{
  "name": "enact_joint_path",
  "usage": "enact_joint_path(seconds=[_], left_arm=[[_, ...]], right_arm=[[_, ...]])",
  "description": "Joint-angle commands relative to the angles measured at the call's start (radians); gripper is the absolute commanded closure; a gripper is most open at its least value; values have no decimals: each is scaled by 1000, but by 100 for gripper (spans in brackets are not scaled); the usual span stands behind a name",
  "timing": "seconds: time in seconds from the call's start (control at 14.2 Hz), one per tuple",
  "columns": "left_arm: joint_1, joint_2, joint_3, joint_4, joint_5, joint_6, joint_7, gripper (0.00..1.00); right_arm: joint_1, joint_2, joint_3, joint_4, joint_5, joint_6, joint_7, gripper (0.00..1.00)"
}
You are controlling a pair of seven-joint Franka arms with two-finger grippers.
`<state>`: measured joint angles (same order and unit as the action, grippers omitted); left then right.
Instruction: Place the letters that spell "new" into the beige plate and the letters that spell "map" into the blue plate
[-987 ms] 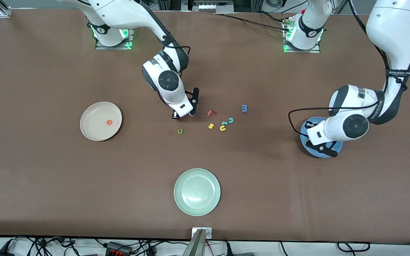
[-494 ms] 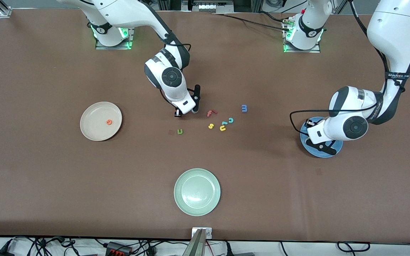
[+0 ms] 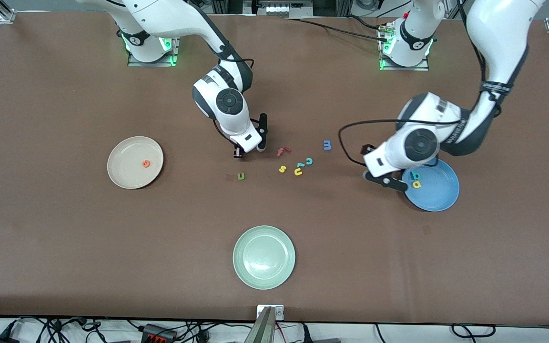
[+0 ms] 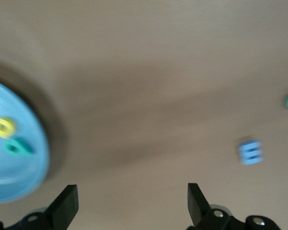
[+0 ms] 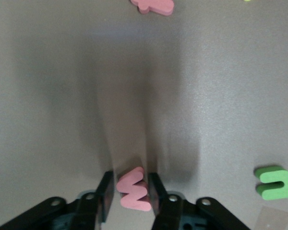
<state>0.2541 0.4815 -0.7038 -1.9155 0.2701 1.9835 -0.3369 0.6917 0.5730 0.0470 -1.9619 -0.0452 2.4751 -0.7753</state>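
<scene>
The left gripper grabs the blue "m" by its arched top and the ends of its legs next, to add the letter that starts "map" to the blue plate.
My right gripper [image 3: 249, 150] [image 5: 129, 191] is low at the table, shut on the pinkish-red "w" [image 5: 133, 189]. The green "n" [image 3: 241, 176] [image 5: 275, 182] lies close by, nearer the front camera. The orange "e" [image 3: 146, 164] sits in the beige plate [image 3: 127, 166]. The teal "a" [image 3: 416, 175] [image 4: 19, 147] and yellow "p" [image 3: 416, 184] [image 4: 2, 127] lie in the blue plate [image 3: 439, 193] [image 4: 19, 172]. My left gripper [image 3: 385, 182] [image 4: 132, 206] hangs open and empty over bare table beside that plate. The blue "m" [image 3: 327, 145] [image 4: 251, 152] lies on the table.
A red "f" [image 3: 283, 151], yellow "s" [image 3: 282, 168], yellow "u" [image 3: 298, 172] and teal "c" [image 3: 309, 161] are clustered mid-table between the two grippers. A pale green plate [image 3: 264, 257] sits near the front edge.
The left gripper opened and swung off the blue plate toward the table's middle, leaving the "a" and "p" showing in the plate. The right gripper's fingers closed onto the "w".
</scene>
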Motion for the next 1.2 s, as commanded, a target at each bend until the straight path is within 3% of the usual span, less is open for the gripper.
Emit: enact_joint_path(seconds=[0.0,0.14,0.35,0.56,0.85,0.92,1.13], left_arm=[[-70,26,-34,-11,18,23,-237,0],[-102,32,-34,-75,18,151,-348,0],[-105,35,-28,-190,20,363,-445,0],[-134,58,-22,-194,47,374,-467,0],[-139,115,-23,-195,222,403,-606,0],[-141,120,-23,-195,227,405,-611,2],[-141,144,-23,-195,242,443,-611,22]], right_arm=[[-6,-19,-7,-38,-15,13,-19,90],[-12,-41,-12,-37,-13,-8,-12,98],[-69,-125,-13,-29,-13,-169,-6,100],[-165,-226,-24,-34,-18,-359,-7,99],[-283,-268,-137,-43,-38,-496,-9,99],[-337,-268,-141,-55,-38,-495,-9,99],[-498,-242,-139,-66,-36,-473,-15,99]])
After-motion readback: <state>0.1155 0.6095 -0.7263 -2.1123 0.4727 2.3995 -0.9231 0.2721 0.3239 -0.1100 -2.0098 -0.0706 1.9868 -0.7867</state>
